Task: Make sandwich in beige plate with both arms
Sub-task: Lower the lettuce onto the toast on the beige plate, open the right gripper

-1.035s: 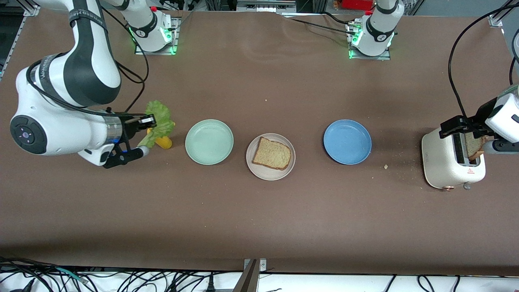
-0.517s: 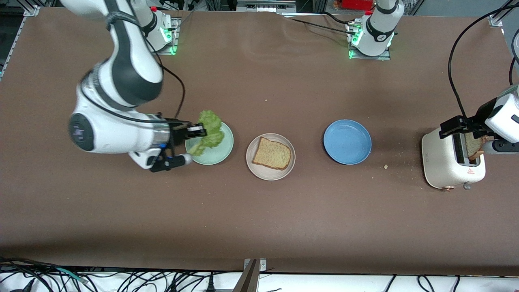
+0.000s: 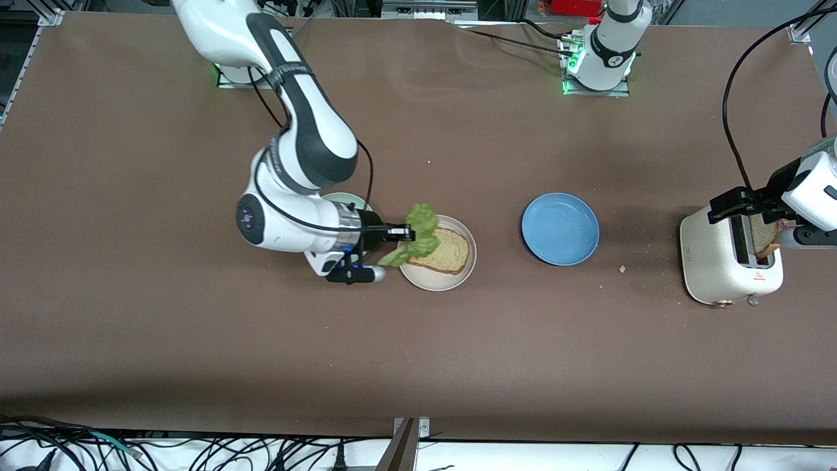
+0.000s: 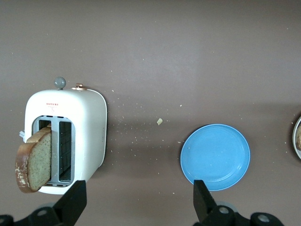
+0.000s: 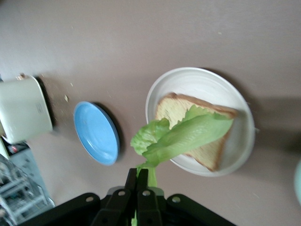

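My right gripper stays closed on the lettuce leaf for now, since the leaf hangs largely beside the bread slice. It should first lower about 11 cm and move about 6 cm across, toward the slice, and only then open to let go of the leaf.
The beige plate [image 3: 437, 284] [image 5: 188, 75] lies mid-table with one bread slice [image 3: 450, 252] [image 5: 212, 155] flat in it. My right gripper [image 3: 407, 231] [image 5: 142, 172] is shut on the stem of the lettuce leaf [image 3: 420, 237] [image 5: 183, 136]. The leaf hangs over the plate's rim and the slice's edge toward the right arm's end. A second bread slice [image 3: 766, 239] [image 4: 33, 159] stands tilted in a slot of the white toaster [image 3: 719, 265] [image 4: 70, 127]. My left gripper [image 3: 742, 204] [image 4: 136, 207] waits open above the toaster, holding nothing.
A blue plate [image 3: 560, 229] [image 4: 215, 155] [image 5: 96, 132] lies between the beige plate and the toaster. The mint-green plate [image 3: 346, 197] is mostly hidden under my right arm. Crumbs dot the table by the toaster.
My right arm has swung the lettuce from the right arm's end of the table, over the mint-green plate, to the beige plate. The left arm has not moved.
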Available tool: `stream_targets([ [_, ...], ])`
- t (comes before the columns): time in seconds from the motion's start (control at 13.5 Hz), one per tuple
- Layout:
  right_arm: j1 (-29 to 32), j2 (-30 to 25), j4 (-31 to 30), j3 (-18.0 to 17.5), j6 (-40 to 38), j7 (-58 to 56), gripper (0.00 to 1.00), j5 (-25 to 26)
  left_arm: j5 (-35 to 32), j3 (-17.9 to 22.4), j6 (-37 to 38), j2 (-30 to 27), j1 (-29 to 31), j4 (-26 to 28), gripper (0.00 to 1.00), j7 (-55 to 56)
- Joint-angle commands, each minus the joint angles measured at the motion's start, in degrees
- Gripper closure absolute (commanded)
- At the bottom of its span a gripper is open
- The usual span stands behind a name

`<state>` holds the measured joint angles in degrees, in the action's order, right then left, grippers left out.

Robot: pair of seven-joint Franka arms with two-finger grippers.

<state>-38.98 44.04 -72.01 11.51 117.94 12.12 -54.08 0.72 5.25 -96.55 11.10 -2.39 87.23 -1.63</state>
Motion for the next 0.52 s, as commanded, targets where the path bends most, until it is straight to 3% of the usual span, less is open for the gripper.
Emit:
stream_targets([
  [0.0,-2.23,2.97,-0.06,-0.44,5.18,-0.08,1.00,-2.70,-0.46,-0.06,-0.31,-0.12,0.11,-0.05,0.00,-0.48],
  [0.44,-5.40,6.15,-0.85,-0.70,12.31,-0.17,1.00,-2.88,-0.46,-0.06,-0.31,-0.03,0.11,-0.05,0.00,-0.48],
])
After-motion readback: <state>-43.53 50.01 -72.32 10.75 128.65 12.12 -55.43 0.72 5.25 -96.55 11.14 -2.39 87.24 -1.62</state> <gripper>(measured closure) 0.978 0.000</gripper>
